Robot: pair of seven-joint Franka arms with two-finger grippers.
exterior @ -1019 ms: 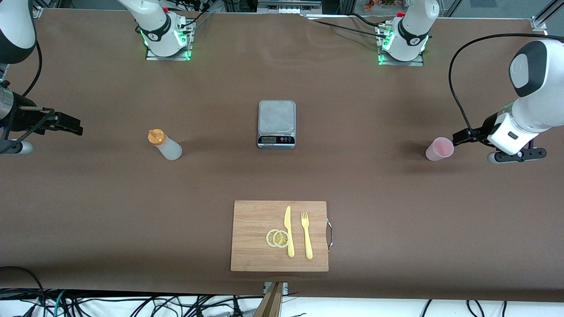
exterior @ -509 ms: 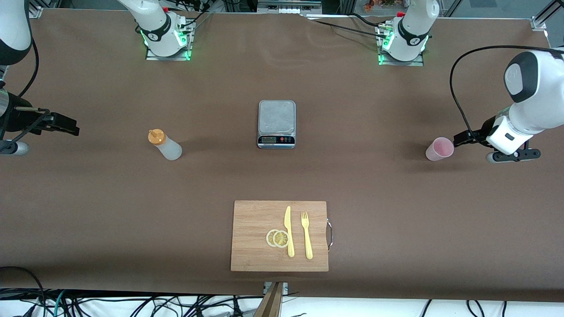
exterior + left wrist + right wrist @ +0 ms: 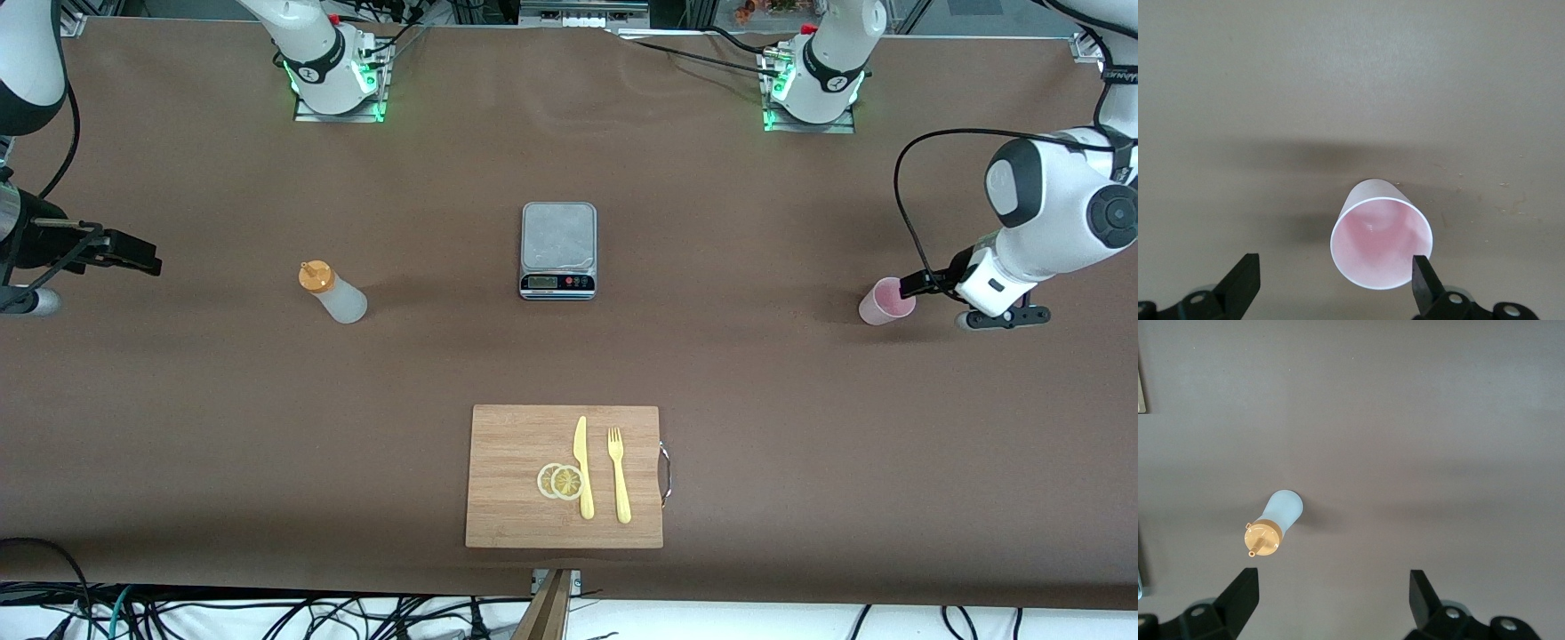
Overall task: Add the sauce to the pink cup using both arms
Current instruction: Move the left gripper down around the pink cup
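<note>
My left gripper should take hold of the pink cup by its rim (image 3: 1381, 199) next, so that the cup gets ready for the sauce.
The pink cup (image 3: 886, 301) stands upright on the brown table at the left arm's end. My left gripper (image 3: 910, 286) is open and low beside it, on the side away from the scale. In the left wrist view the cup (image 3: 1381, 243) sits just ahead of the open gripper (image 3: 1333, 285), its rim close to one finger (image 3: 1426, 283). The sauce bottle (image 3: 332, 292), whitish with an orange cap, stands toward the right arm's end. My right gripper (image 3: 147, 261) is open and empty, well away from the bottle (image 3: 1275, 520), which is apart from its fingers (image 3: 1241, 597).
A steel kitchen scale (image 3: 557, 250) sits mid-table between bottle and cup. A wooden cutting board (image 3: 516, 516), nearer the front camera, carries a yellow knife (image 3: 582, 467), a yellow fork (image 3: 618, 474) and two lemon slices (image 3: 560, 481).
My left arm has swung down and brought its open gripper close up to the pink cup. The right gripper has hardly moved. Cup and bottle stay put.
</note>
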